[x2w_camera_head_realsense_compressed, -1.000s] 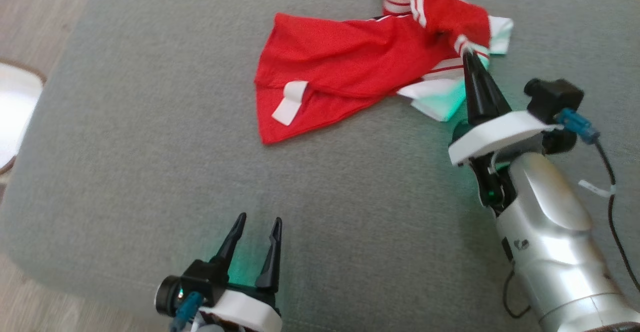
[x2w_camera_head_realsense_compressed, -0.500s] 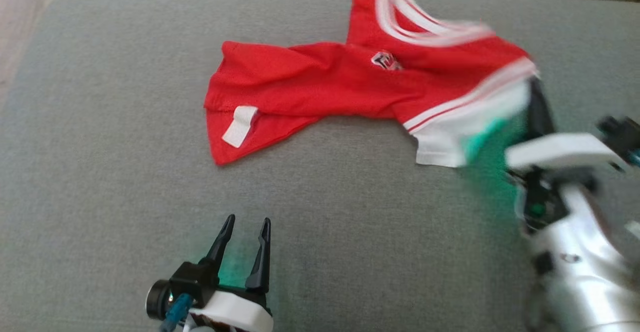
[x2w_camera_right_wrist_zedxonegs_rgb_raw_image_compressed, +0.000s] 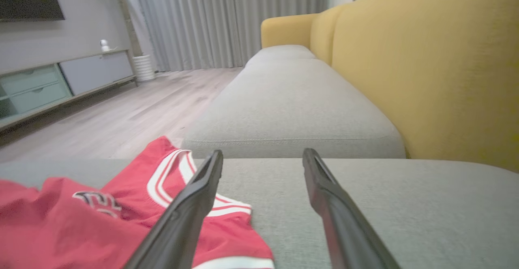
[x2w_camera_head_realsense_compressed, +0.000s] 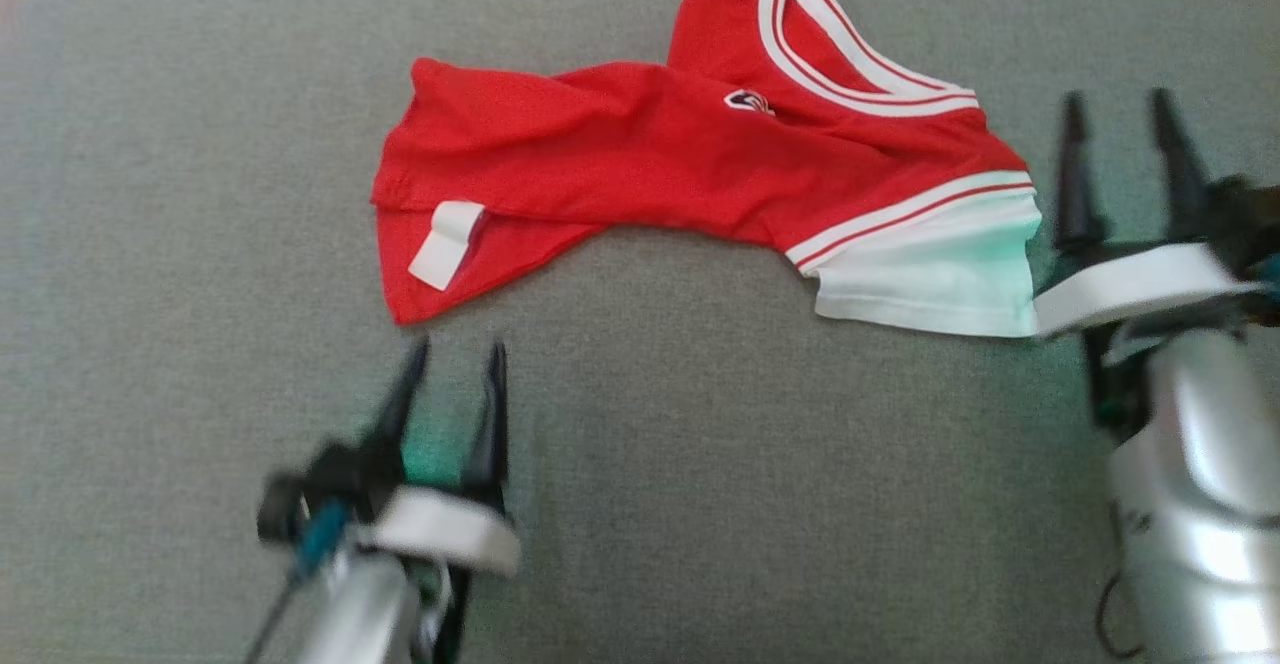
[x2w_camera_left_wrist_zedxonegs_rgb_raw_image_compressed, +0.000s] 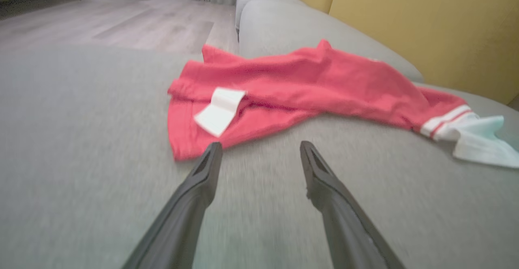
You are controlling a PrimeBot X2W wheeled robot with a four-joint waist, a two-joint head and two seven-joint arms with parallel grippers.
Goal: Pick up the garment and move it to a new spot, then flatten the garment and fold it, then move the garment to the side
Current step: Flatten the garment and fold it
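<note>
The upper layer's folded edge (x2w_camera_head_realsense_compressed: 414, 204) stands up over the flat cloth beneath. My left gripper should grab the garment by its red hem corner (x2w_camera_head_realsense_compressed: 381, 198) next.
The garment (x2w_camera_head_realsense_compressed: 650, 164) is a red jersey with white trim, lying rumpled on the grey sofa cushion (x2w_camera_head_realsense_compressed: 200, 194). A white tag (x2w_camera_head_realsense_compressed: 445, 244) sticks out near its left hem. My right gripper (x2w_camera_head_realsense_compressed: 1120, 99) stands open just right of the jersey's white sleeve edge (x2w_camera_head_realsense_compressed: 930, 284), holding nothing. In the right wrist view the red cloth (x2w_camera_right_wrist_zedxonegs_rgb_raw_image_compressed: 121, 220) lies to the left of that gripper (x2w_camera_right_wrist_zedxonegs_rgb_raw_image_compressed: 262, 155). My left gripper (x2w_camera_head_realsense_compressed: 455, 349) is open a little below the jersey's lower left corner. The left wrist view has the jersey (x2w_camera_left_wrist_zedxonegs_rgb_raw_image_compressed: 304, 86) just beyond that gripper (x2w_camera_left_wrist_zedxonegs_rgb_raw_image_compressed: 259, 145).
A yellow sofa backrest (x2w_camera_right_wrist_zedxonegs_rgb_raw_image_compressed: 438, 70) runs along the far side of the cushions. Another grey seat cushion (x2w_camera_right_wrist_zedxonegs_rgb_raw_image_compressed: 292, 107) continues beyond this one. Wooden floor (x2w_camera_right_wrist_zedxonegs_rgb_raw_image_compressed: 121, 115) and a low cabinet (x2w_camera_right_wrist_zedxonegs_rgb_raw_image_compressed: 52, 86) lie past the sofa.
My right gripper has let go of the jersey's sleeve and opened, now standing beside it. The jersey has been dragged out flatter. The left gripper has moved up toward the hem, and the head camera has shifted.
</note>
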